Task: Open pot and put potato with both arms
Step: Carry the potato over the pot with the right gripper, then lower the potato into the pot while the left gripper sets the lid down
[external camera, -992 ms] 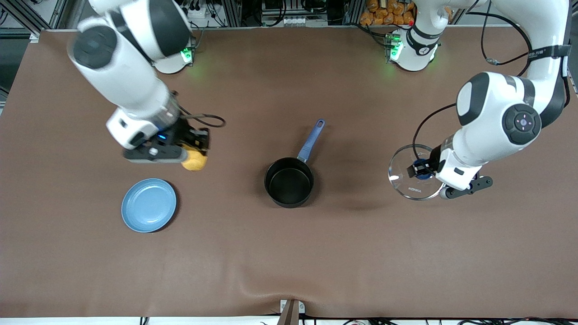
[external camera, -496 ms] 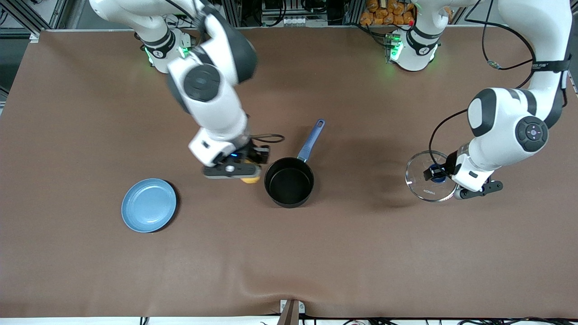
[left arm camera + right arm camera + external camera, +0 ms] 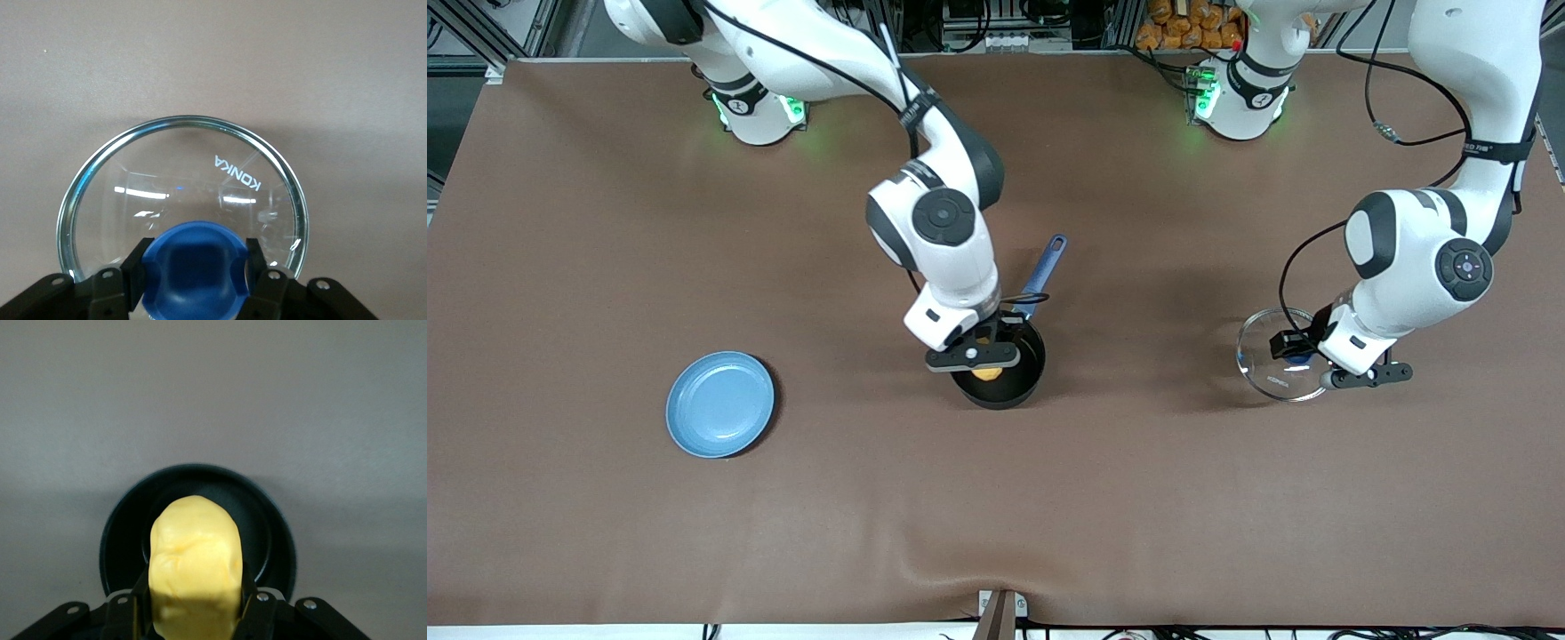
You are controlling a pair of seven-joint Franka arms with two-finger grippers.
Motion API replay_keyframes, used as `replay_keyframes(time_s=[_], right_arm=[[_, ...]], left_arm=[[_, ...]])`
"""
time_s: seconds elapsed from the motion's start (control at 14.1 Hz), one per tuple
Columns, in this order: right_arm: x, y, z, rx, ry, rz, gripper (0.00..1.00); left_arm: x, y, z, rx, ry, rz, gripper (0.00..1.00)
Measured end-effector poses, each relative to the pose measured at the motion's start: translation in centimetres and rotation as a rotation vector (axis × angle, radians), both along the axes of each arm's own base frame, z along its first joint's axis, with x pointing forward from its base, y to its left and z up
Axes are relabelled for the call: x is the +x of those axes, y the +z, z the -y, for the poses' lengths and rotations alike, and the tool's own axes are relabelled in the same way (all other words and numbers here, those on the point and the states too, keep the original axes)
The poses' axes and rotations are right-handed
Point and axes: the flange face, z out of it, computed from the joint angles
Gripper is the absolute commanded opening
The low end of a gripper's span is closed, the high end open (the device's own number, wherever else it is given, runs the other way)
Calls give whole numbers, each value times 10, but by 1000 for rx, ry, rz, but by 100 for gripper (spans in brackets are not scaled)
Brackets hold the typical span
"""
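Note:
I should lower the potato into the pot with my right gripper before I let go: the potato's lower end [image 3: 988, 374] is above the black pot's rim [image 3: 1043, 368].
The black pot [image 3: 1009, 384] with its long blue handle [image 3: 1044, 267] stands open mid-table. My right gripper [image 3: 985, 360] is shut on the yellow potato [image 3: 986, 373] and holds it over the pot's mouth. In the right wrist view the potato [image 3: 194, 567] hangs between the fingers above the pot [image 3: 120, 533]. My left gripper [image 3: 1303, 354] is shut on the blue knob [image 3: 195, 270] of the glass lid [image 3: 1270, 364], low over the table toward the left arm's end. The lid's rim [image 3: 100, 160] shows in the left wrist view.
A flat light-blue plate [image 3: 719, 404] lies toward the right arm's end of the table, nearer the front camera than the pot. A brown mat [image 3: 996, 516] covers the table.
My right arm has swung the potato from near the plate across to above the pot. My left gripper has carried the lid a little farther toward the left arm's end and lowered it.

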Motion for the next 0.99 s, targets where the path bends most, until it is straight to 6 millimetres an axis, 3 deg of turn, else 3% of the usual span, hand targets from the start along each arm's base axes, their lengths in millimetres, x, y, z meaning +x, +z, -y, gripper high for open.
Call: replay_keyframes(time_s=[0.71, 0.85, 0.92, 0.99], right_arm=[[-15, -89, -23, -22, 47, 12, 0], [-15, -98, -22, -24, 44, 12, 0], [-15, -100, -22, -25, 42, 11, 4], [-15, -100, -22, -25, 42, 10, 15]], left_arm=[[0, -45, 1, -23, -32, 13, 0], [-2, -50, 1, -23, -32, 9, 0], [-2, -52, 1, -23, -32, 7, 0], [-2, -53, 1, -24, -32, 8, 0]])
